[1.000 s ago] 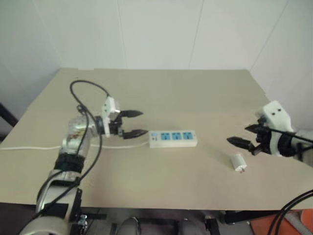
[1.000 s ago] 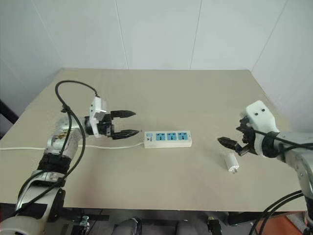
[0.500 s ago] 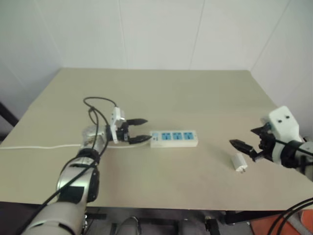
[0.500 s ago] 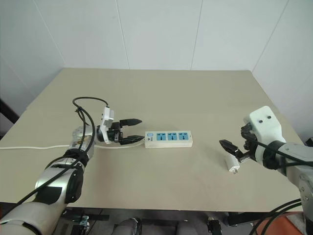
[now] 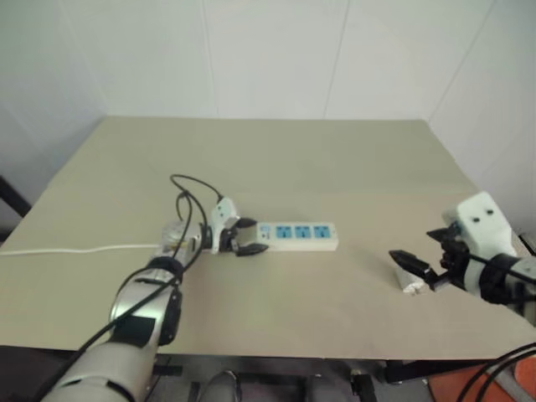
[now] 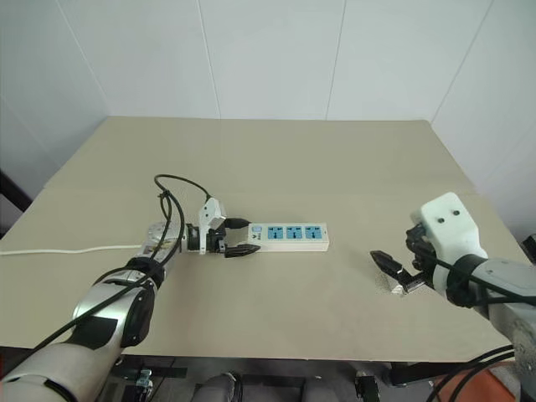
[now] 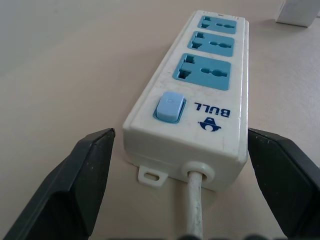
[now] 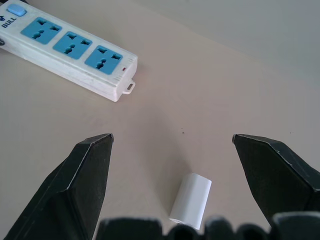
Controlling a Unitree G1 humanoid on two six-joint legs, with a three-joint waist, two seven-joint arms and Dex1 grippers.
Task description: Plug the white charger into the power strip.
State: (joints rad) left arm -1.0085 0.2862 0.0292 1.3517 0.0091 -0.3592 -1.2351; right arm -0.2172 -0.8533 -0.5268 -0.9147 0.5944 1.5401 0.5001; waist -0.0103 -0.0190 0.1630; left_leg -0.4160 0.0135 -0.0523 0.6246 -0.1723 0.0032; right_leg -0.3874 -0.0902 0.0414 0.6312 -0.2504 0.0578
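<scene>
My left gripper should next grab the power strip (image 7: 207, 75) across its narrow cord end (image 7: 187, 145), because the power strip is far longer than my fingers can reach across.
The power strip (image 5: 297, 236) lies flat mid-table, white with three blue socket faces and a blue switch (image 7: 169, 106) at its cord end. My left gripper (image 5: 254, 236) is open and low at that end, one finger on each side of the strip's corner, not gripping it. The white charger (image 8: 192, 202) lies on its side on the table to the right, apart from the strip. My right gripper (image 5: 409, 268) hovers open just over the charger (image 6: 394, 285), partly hiding it in the eye views. In the right wrist view the charger lies between the spread fingers.
The strip's thin white cord (image 5: 84, 249) runs left across the beige table (image 5: 293, 159) to its left edge. A black cable (image 5: 188, 188) loops above my left forearm. White walls close the table's far and right sides.
My left gripper dropped and moved right, from beside the strip to straddling its cord end. My right gripper drew slightly back over the charger. Both stayed open.
</scene>
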